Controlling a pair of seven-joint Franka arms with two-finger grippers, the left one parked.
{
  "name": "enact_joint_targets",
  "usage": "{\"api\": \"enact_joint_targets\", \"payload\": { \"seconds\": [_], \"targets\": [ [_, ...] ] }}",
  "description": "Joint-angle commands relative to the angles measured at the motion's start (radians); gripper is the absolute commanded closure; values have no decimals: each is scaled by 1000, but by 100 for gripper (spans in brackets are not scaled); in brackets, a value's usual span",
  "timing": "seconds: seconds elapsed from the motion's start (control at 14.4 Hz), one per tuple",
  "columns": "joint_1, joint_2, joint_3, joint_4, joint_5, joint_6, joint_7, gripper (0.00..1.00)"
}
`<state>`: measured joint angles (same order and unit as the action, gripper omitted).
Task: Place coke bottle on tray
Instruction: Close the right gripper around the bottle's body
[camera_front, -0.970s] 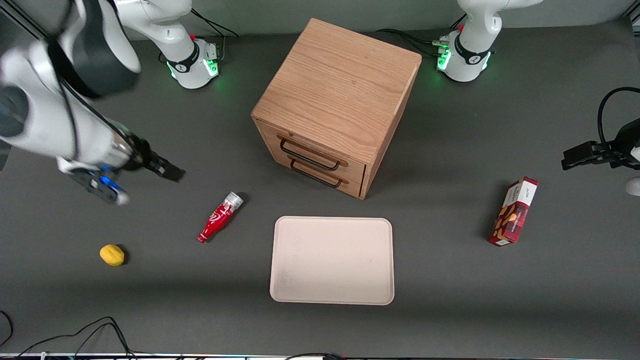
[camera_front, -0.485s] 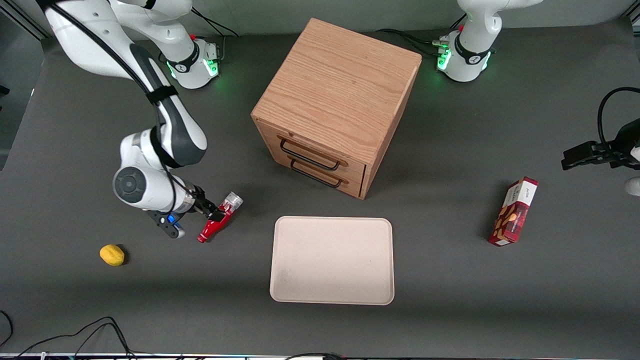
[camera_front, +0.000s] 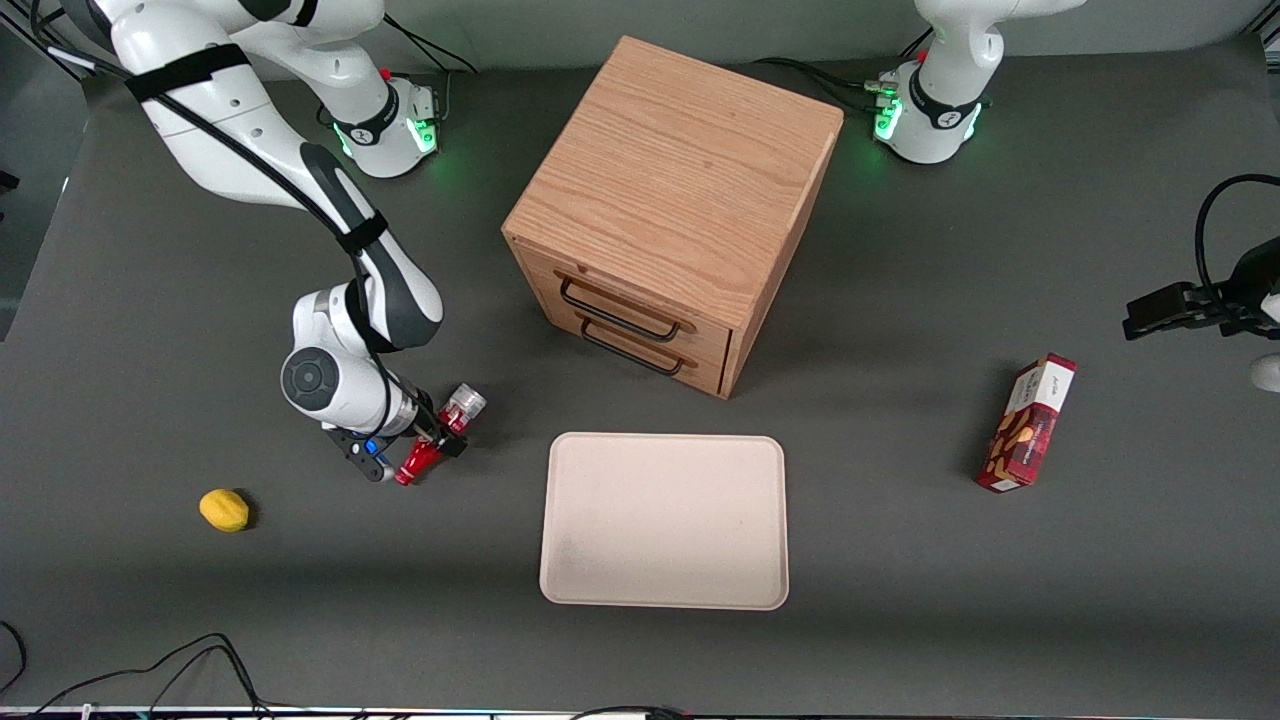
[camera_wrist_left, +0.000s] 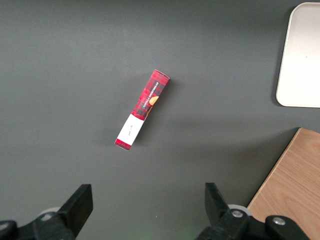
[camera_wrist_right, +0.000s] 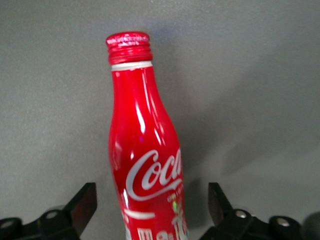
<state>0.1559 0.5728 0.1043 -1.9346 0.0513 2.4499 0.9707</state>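
Observation:
The coke bottle needs to go onto the cream tray (camera_front: 665, 520). My gripper should grab it next by its labeled lower body (camera_front: 451, 419).
The coke bottle (camera_front: 417, 462) lies on its side on the dark table, red with white script, its silver-grey base end pointing toward the cabinet. It lies beside the cream-beige tray (camera_front: 664, 520), toward the working arm's end. My gripper (camera_front: 437, 436) is down over the bottle's middle, hiding part of it in the front view. In the right wrist view the bottle (camera_wrist_right: 147, 150) lies between the two black fingers (camera_wrist_right: 85, 200) of the gripper (camera_wrist_right: 150, 197). The gripper is open, with a gap on each side of the bottle. The tray holds nothing.
A wooden two-drawer cabinet (camera_front: 670, 210) stands farther from the front camera than the tray. A yellow lemon-like object (camera_front: 224, 509) lies toward the working arm's end. A red snack box (camera_front: 1030, 422) lies toward the parked arm's end and also shows in the left wrist view (camera_wrist_left: 142, 116).
The right arm has swung in and come down from above the table to the bottle; its open gripper now straddles the bottle's middle. The bottle has not moved.

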Motion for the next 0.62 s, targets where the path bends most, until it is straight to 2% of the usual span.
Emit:
{"api": "enact_joint_targets", "payload": {
  "seconds": [0.0,0.42,0.55],
  "targets": [
    [7,13,2,-35,-73,81,29,100],
    [7,-31,6,8,-77,-40,17,100],
    [7,-68,6,58,-79,-142,5,100]
  ]
}}
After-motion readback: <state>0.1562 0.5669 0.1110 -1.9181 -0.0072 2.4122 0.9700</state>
